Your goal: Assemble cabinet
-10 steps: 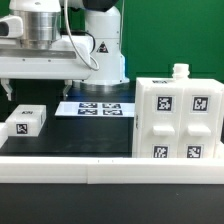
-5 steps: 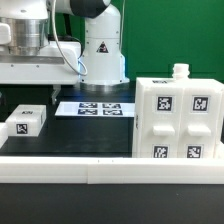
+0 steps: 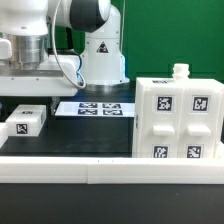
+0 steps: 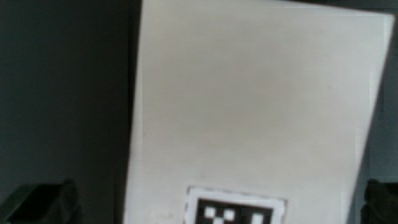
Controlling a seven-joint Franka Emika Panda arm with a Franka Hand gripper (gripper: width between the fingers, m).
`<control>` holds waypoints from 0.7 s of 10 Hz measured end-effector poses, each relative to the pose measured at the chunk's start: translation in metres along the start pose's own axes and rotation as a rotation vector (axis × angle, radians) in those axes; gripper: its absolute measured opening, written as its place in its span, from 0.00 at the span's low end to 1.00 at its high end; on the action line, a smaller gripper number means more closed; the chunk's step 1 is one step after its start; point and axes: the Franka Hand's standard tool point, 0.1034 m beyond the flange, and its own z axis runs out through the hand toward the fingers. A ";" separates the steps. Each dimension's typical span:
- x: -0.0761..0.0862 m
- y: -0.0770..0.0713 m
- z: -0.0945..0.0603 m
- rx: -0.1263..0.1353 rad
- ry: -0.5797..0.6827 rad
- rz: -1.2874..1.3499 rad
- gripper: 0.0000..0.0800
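Note:
The block is ready for my gripper to close on it: my gripper's fingers are beside both long sides of the tagged white block (image 3: 26, 120) (image 4: 253, 110).
The cabinet (image 3: 178, 118), a large white box with tagged panels on its face, stands at the exterior view's right with a small white knob (image 3: 180, 71) on top. A small white block with two tags (image 3: 25, 122) lies at the exterior view's left. The arm's wrist (image 3: 28, 45) hangs above that block. In the wrist view a white block with one tag (image 4: 231, 110) showing fills the picture below my gripper (image 4: 210, 205). The dark fingertips (image 4: 45, 200) stand wide apart on either side of it, not touching it. The gripper is open and empty.
The marker board (image 3: 95, 108) lies flat on the dark table between the small block and the cabinet. The robot's white base (image 3: 100, 55) stands behind it. A white rail (image 3: 110, 170) runs along the front edge of the table.
The arm has swung toward the exterior view's left, and the wrist now sits nearer over the small block. The block, the cabinet and the marker board have not moved.

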 end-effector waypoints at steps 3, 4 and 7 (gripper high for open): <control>0.001 -0.002 0.000 -0.002 0.002 -0.005 0.93; 0.001 -0.002 0.000 -0.002 0.002 -0.005 0.76; 0.001 -0.002 0.000 -0.002 0.003 -0.005 0.70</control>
